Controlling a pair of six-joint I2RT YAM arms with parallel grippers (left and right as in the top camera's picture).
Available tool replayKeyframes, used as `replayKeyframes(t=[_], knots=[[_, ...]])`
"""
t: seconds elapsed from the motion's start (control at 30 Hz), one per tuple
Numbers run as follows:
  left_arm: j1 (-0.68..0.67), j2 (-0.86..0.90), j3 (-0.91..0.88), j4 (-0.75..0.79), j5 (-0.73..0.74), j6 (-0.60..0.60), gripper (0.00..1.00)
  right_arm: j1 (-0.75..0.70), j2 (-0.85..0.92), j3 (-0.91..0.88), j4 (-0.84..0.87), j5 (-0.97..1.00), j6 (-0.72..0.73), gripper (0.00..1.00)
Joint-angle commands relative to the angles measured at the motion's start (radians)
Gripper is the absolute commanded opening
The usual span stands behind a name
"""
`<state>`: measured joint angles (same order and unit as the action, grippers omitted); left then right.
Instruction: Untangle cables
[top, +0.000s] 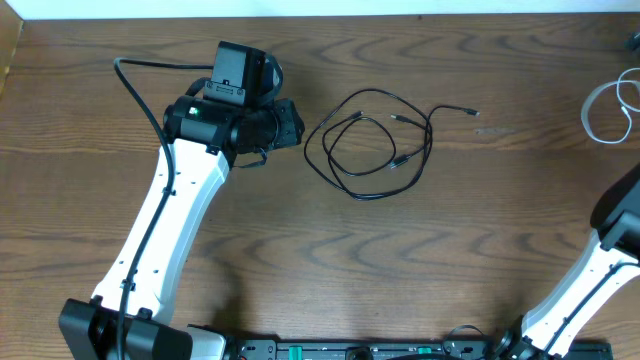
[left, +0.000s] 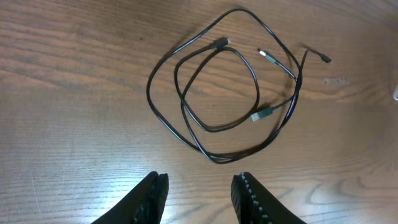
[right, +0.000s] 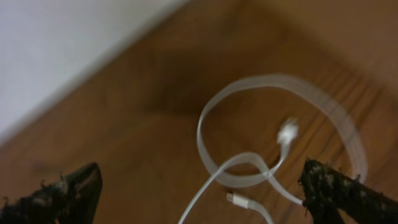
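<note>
The left gripper needs to untangle the cables, so it should next grab a black cable by its outer loop (top: 306, 146) (left: 150, 89), at the upper left stretch that lies apart from the inner loop.
Two thin black cables (top: 375, 92) lie looped over each other in the middle of the table, with small plug ends at the upper right. In the left wrist view they (left: 217, 158) lie just ahead of my left gripper (left: 200, 179), which is open and empty. In the overhead view the left gripper (top: 298, 125) sits just left of the tangle. A white cable (top: 590, 112) lies coiled at the far right edge. In the right wrist view its flat loop (right: 273, 79) and white plug (right: 239, 200) lie between the wide-open fingers of my right gripper (right: 200, 171), which holds nothing.
The wooden table (top: 450, 260) ends at a white surface along the back (right: 62, 50), close to the white cable. The right arm (top: 620, 225) stands at the right edge. A rail with electronics (top: 360, 350) runs along the front edge.
</note>
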<state>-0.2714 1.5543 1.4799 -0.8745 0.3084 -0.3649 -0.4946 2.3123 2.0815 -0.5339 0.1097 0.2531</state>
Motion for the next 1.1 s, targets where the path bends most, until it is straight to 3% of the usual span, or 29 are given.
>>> replayKeyframes(t=[0.0,0.13,0.37,0.6,0.9,1.07], knots=[[-0.003,0.01,-0.003,0.008,-0.004,0.009,0.39,-0.008,-0.026,0.011,-0.014,-0.016,-0.007,0.99],[-0.005,0.012,-0.003,0.021,-0.004,0.01,0.39,-0.005,-0.086,0.011,-0.061,-0.092,-0.007,0.99],[-0.063,0.071,-0.004,0.119,-0.004,0.16,0.43,0.029,-0.252,0.011,-0.272,-0.677,0.038,0.99],[-0.126,0.24,-0.003,0.288,-0.004,0.331,0.46,0.145,-0.264,0.009,-0.472,-0.674,0.035,0.99],[-0.126,0.472,-0.003,0.595,-0.012,0.489,0.5,0.282,-0.262,-0.006,-0.552,-0.558,-0.011,0.99],[-0.126,0.583,-0.003,0.737,-0.136,0.487,0.52,0.323,-0.262,-0.008,-0.594,-0.557,-0.022,0.87]])
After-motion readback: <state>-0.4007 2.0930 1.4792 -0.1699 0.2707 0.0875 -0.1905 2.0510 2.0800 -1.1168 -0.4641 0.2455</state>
